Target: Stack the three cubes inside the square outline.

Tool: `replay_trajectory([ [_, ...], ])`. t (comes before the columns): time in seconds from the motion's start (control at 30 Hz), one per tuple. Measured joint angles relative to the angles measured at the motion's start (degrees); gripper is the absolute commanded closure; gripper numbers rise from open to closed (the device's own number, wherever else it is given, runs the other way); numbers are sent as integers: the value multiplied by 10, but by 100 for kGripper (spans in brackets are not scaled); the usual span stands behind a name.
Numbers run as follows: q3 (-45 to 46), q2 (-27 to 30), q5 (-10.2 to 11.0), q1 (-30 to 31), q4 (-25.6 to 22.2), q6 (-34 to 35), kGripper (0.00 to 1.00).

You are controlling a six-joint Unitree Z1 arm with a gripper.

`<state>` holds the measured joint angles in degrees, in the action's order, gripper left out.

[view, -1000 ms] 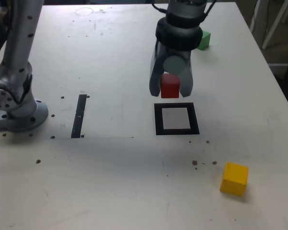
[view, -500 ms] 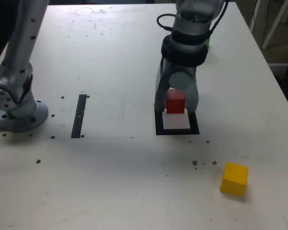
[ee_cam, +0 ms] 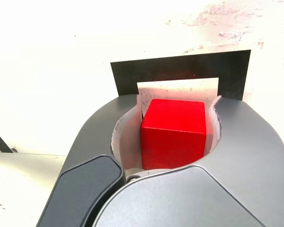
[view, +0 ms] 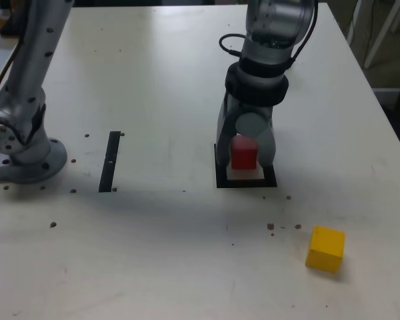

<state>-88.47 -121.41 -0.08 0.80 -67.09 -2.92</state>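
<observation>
My gripper should open: the red cube's base is low over the outline's white centre (view: 244,175), so the cube would stand.
My gripper (view: 245,159) is shut on the red cube (view: 244,153), a finger on each side of it. It holds the cube low over the white centre of the black square outline (view: 247,181); whether the cube touches the table I cannot tell. In the wrist view the red cube (ee_cam: 174,132) sits between the grey fingers of the gripper (ee_cam: 177,109), with the square outline (ee_cam: 180,71) just beyond it. The yellow cube (view: 325,249) lies alone near the front at the exterior view's right. The green cube is hidden behind the arm.
A narrow black tape strip (view: 109,161) lies to the exterior view's left of the square. The arm's base (view: 23,157) stands at the far left edge. Small dark specks dot the white table (view: 173,247). White furniture legs (view: 380,33) stand beyond the table's right edge.
The gripper has come forward and down with the red cube, from behind the square to low over its white centre. The yellow cube has not moved.
</observation>
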Motion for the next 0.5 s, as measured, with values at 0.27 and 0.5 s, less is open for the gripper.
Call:
replay_trajectory([
  [0.27,8,-1,0,0,6,-6,0],
  [0.5,18,0,0,0,15,-7,0],
])
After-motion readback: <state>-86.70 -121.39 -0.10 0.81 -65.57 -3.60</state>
